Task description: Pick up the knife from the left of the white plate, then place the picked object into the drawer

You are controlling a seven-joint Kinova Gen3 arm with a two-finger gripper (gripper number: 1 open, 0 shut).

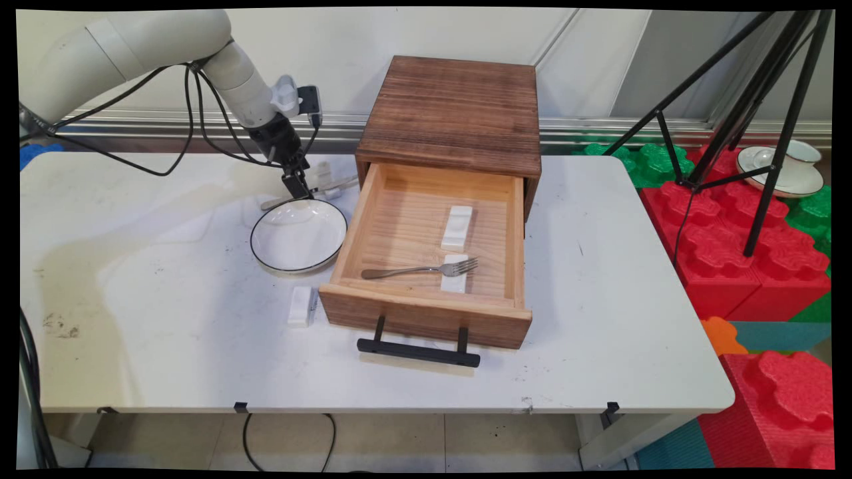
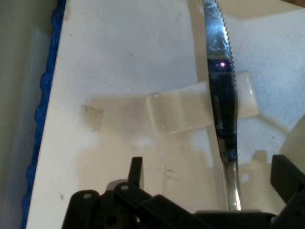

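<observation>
I need to move the knife into the open drawer, so my gripper should grab its handle (image 2: 230, 183) next.
My gripper (image 1: 297, 187) is low over the table, just behind a white black-rimmed plate (image 1: 299, 235). It is open, with one finger on each side of the handle of a serrated table knife (image 2: 219, 95). The knife (image 1: 333, 184) lies across a small white cutlery rest (image 2: 176, 112). My gripper (image 2: 211, 170) is not touching the knife. To the right, a wooden box (image 1: 452, 113) has its drawer (image 1: 353, 226) pulled open. In the drawer a fork (image 1: 419, 269) lies across one white rest (image 1: 454, 279), with a second rest (image 1: 456, 226) behind it.
Another white rest (image 1: 301, 306) lies on the table by the drawer's front left corner. The drawer's black handle (image 1: 418, 352) sticks out toward the table's near edge. Off the table at right are a black tripod (image 1: 765, 133), red and green foam blocks (image 1: 732, 233), and a cup and saucer (image 1: 779, 166).
</observation>
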